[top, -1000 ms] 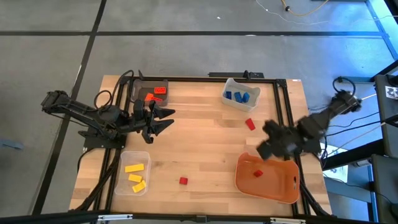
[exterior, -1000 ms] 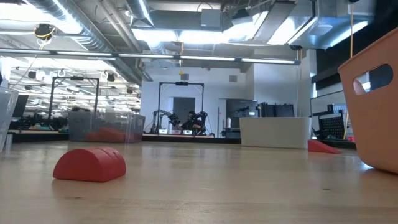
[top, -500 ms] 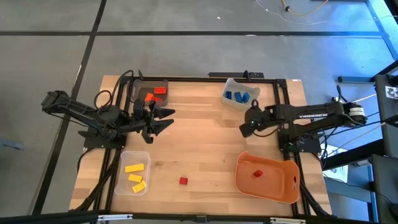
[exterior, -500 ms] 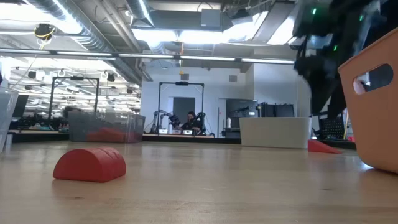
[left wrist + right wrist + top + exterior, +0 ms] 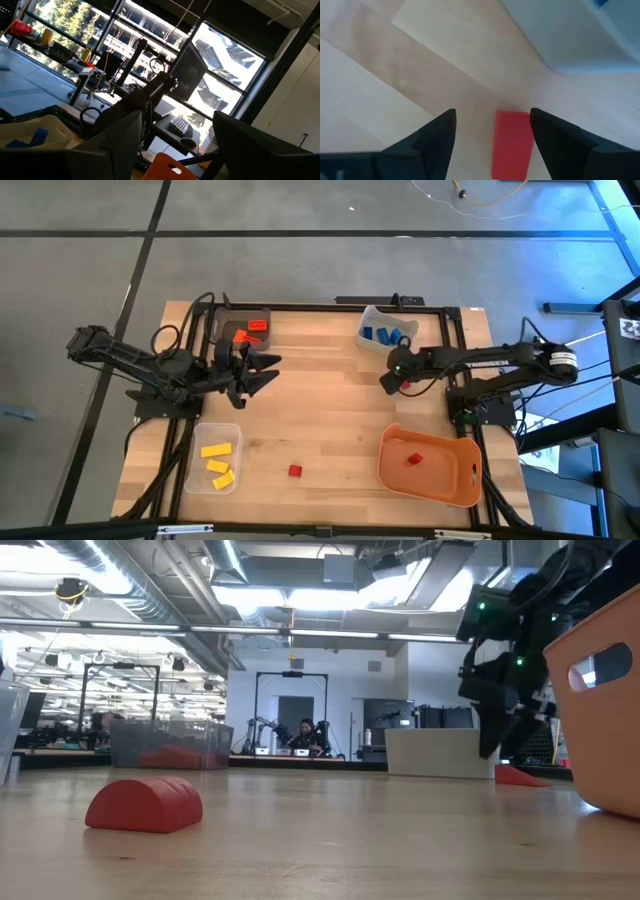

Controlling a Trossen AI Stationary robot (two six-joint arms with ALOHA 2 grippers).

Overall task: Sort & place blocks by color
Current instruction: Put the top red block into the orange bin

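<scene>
The fingers of my right gripper are above the red block (image 5: 512, 145), one of them over its edge, so they would miss if they closed now. My right gripper should go down first and then close.
My right gripper (image 5: 392, 376) (image 5: 493, 115) is open and hovers just above a red block (image 5: 512, 144) that lies flat on the table beside the white bin (image 5: 386, 332) of blue blocks. The block shows between the two fingers, nearer one of them, and is untouched. In the low view this gripper (image 5: 503, 725) hangs over the red wedge (image 5: 520, 776). My left gripper (image 5: 264, 372) (image 5: 175, 125) waits open and level near the grey bin (image 5: 247, 328), touching nothing. Another red block (image 5: 294, 470) (image 5: 144, 805) lies near the table's near edge.
The grey bin holds red and orange blocks. A clear bin (image 5: 213, 457) near the near-left corner holds yellow blocks. The orange tray (image 5: 430, 467) (image 5: 600, 710) at the near right holds one red block (image 5: 415, 458). Bare wood lies across the middle of the table.
My right arm has swung from above the orange tray toward the far edge and the left, stretched out, and come down over the red block beside the white bin. Its fingers stay apart. The left arm and all blocks have kept still.
</scene>
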